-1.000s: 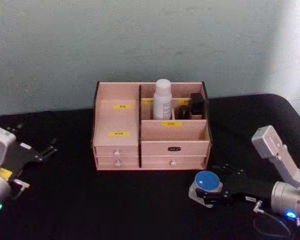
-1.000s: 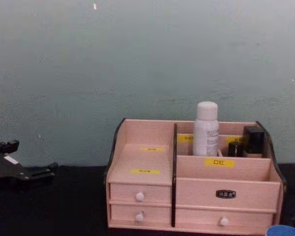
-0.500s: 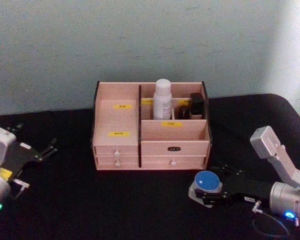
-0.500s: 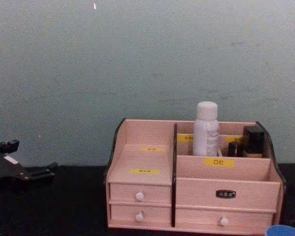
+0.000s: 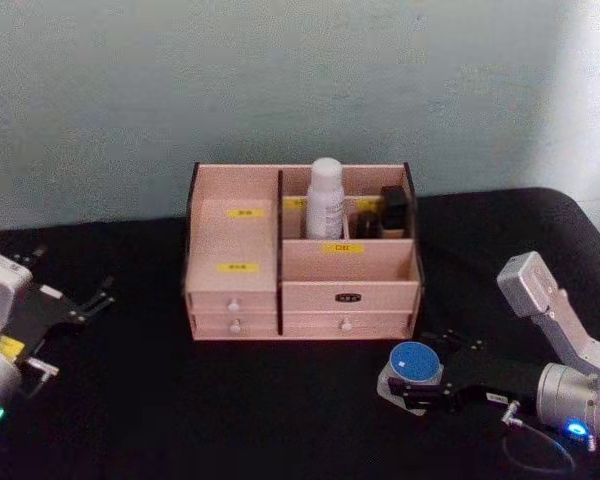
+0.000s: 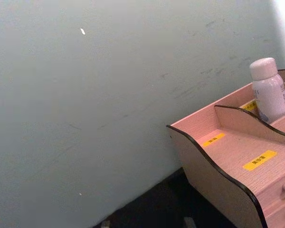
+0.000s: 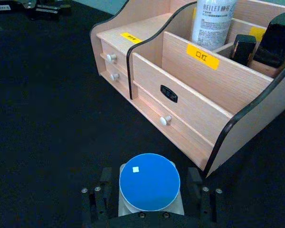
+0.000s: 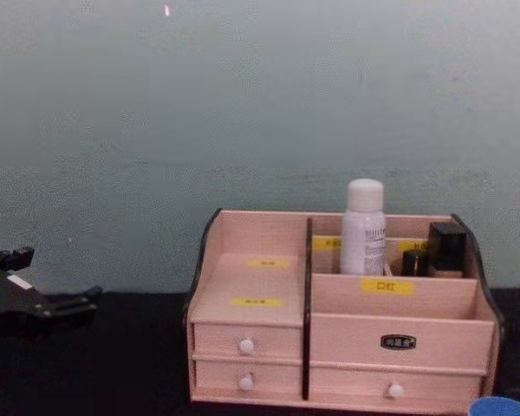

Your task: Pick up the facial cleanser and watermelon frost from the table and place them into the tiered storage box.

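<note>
Next, the right gripper picks up the watermelon frost jar by its blue lid [image 8: 503, 407] to set it into the tiered storage box [image 8: 342, 312].
The facial cleanser [image 5: 326, 198], a tall white bottle, stands upright in a back compartment of the tiered storage box [image 5: 235, 285]; it also shows in the chest view [image 8: 364, 227] and the right wrist view [image 7: 212, 21]. The watermelon frost [image 5: 413, 364], a squat jar with a blue lid [image 7: 149, 183], sits on the black table in front of the box's right corner. My right gripper [image 5: 410, 372] is open, with one finger on each side of the jar and small gaps between fingers and jar. My left gripper [image 5: 102, 296] rests open at the far left, away from the box.
Two small black containers [image 5: 380, 215] stand in the back right compartments beside the bottle. The box has small white-knobbed drawers [image 7: 165, 119] along its front. A pale wall [image 8: 243, 104] rises right behind the box. Black tabletop [image 5: 230, 410] stretches between the two arms.
The right arm has shifted very slightly around the jar. The jar, the bottle, the box and the left arm stay where they were.
</note>
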`<state>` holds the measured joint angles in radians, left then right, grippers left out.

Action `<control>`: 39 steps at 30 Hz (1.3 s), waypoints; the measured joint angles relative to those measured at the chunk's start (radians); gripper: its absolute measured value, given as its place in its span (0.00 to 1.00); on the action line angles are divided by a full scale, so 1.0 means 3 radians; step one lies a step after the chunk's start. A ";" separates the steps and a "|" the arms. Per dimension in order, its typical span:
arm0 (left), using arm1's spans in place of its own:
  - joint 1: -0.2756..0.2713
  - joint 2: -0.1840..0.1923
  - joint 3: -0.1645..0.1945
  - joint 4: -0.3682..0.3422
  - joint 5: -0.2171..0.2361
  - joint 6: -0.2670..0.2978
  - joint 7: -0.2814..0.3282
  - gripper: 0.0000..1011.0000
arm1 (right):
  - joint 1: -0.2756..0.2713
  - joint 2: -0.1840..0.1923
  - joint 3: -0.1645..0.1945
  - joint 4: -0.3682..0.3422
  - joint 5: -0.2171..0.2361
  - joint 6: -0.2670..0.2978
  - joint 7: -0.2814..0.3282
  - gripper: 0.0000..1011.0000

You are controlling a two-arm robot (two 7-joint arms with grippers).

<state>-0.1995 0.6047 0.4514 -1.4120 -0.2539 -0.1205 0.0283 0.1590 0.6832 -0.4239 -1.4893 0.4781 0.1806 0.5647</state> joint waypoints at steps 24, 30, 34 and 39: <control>0.0000 0.0000 0.0000 0.0000 0.0000 0.0000 0.0000 0.99 | -0.0003 0.0004 0.0003 -0.0003 0.0000 -0.0001 0.0000 0.93; 0.0000 0.0000 0.0000 0.0000 0.0000 0.0000 0.0000 0.99 | -0.0004 0.0004 0.0003 -0.0005 0.0002 -0.0002 0.0001 0.76; 0.0000 0.0000 0.0000 0.0000 0.0000 0.0000 0.0000 0.99 | -0.0005 0.0004 0.0003 -0.0005 0.0002 -0.0003 0.0001 0.70; 0.0000 0.0000 0.0000 0.0000 0.0000 0.0000 0.0000 0.99 | -0.0005 0.0004 0.0003 -0.0005 0.0002 -0.0003 0.0001 0.70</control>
<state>-0.1995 0.6047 0.4514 -1.4119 -0.2539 -0.1206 0.0283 0.1576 0.6844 -0.4229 -1.4910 0.4787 0.1796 0.5649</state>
